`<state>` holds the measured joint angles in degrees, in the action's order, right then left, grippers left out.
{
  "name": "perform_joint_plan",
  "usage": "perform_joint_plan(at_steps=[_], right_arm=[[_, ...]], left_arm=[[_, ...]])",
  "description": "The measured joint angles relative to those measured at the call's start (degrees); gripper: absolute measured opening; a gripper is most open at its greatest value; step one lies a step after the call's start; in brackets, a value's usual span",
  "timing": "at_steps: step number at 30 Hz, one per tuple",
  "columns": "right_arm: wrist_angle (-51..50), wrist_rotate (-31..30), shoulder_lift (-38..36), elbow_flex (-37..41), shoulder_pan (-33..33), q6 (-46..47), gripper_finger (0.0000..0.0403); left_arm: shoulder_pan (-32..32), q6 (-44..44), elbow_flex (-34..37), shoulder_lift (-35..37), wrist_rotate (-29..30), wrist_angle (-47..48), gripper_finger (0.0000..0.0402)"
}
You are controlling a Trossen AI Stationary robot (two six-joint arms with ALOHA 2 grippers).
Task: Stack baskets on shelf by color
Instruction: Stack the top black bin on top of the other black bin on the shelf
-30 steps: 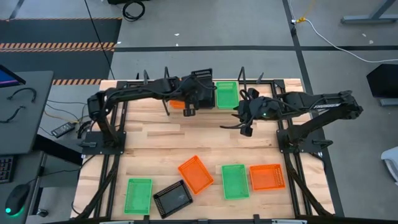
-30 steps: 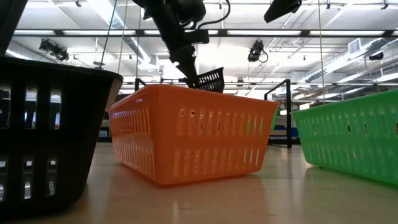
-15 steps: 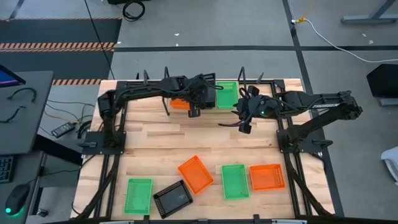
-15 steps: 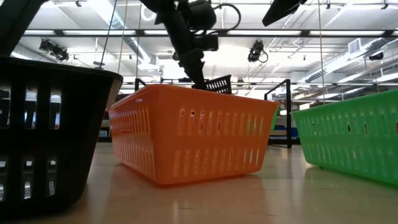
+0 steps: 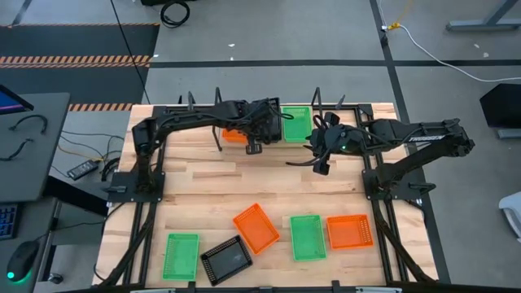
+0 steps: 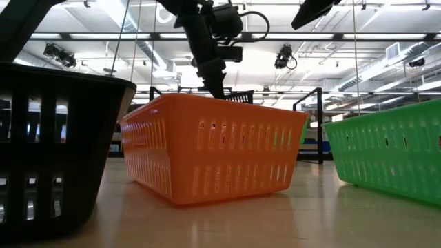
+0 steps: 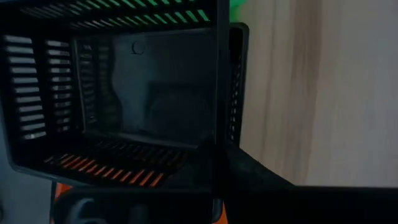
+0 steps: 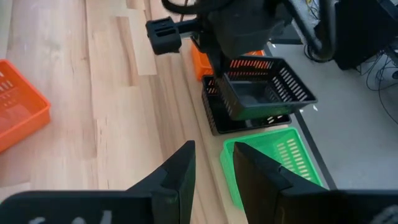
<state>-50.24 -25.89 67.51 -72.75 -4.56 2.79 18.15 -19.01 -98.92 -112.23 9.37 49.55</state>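
My left gripper should open now: the held black basket's side (image 7: 222, 81) is inside the lower black basket's rim (image 7: 244, 68), so the held basket would stay there.
My left gripper (image 8: 225, 73) is shut on a black basket (image 8: 264, 87) and holds it over the shelf (image 5: 326, 110) at the table's far edge. Just below it a second black basket (image 8: 245, 123) rests on the shelf board between an orange basket (image 5: 234, 135) and a green basket (image 5: 296, 124). In the low view only the held basket's rim (image 6: 238, 95) shows behind a near orange basket. My right gripper (image 8: 214, 168) hovers open over the table, to the right of the shelf's baskets, with nothing between its fingers. My left gripper holds the black basket by one side wall (image 7: 235, 106), which passes between the two fingers; one finger (image 7: 217, 130) shows inside the basket. The fingers slant down from the table's left and near side. The basket is tilted; whether it touches the black basket below, I cannot tell.
Near the table's front edge lie a green basket (image 5: 181, 255), a black basket (image 5: 226, 259), an orange basket (image 5: 256, 227), another green basket (image 5: 308, 236) and another orange one (image 5: 350, 231). The shelf's black upright rods (image 5: 316, 99) stand around the held basket.
My left gripper has gone down and a little toward the table's right edge, tipping further downward. The black basket has sunk with it toward the black basket on the shelf and now sits closer to level.
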Motion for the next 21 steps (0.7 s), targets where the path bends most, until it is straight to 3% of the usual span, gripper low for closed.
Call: perform_joint_plan(at_steps=[11, 21], right_arm=[[-0.02, 0.01, 0.0, 0.0, -0.02, 0.01, 0.0114], [-0.02, 0.02, 0.0, 0.0, -0.02, 0.02, 0.0114]], left_arm=[[0.01, -0.04, 0.07, -0.43, -0.01, 0.44, 0.0021], [-0.12, 0.41, 0.07, -0.41, -0.02, 0.46, 0.0059]])
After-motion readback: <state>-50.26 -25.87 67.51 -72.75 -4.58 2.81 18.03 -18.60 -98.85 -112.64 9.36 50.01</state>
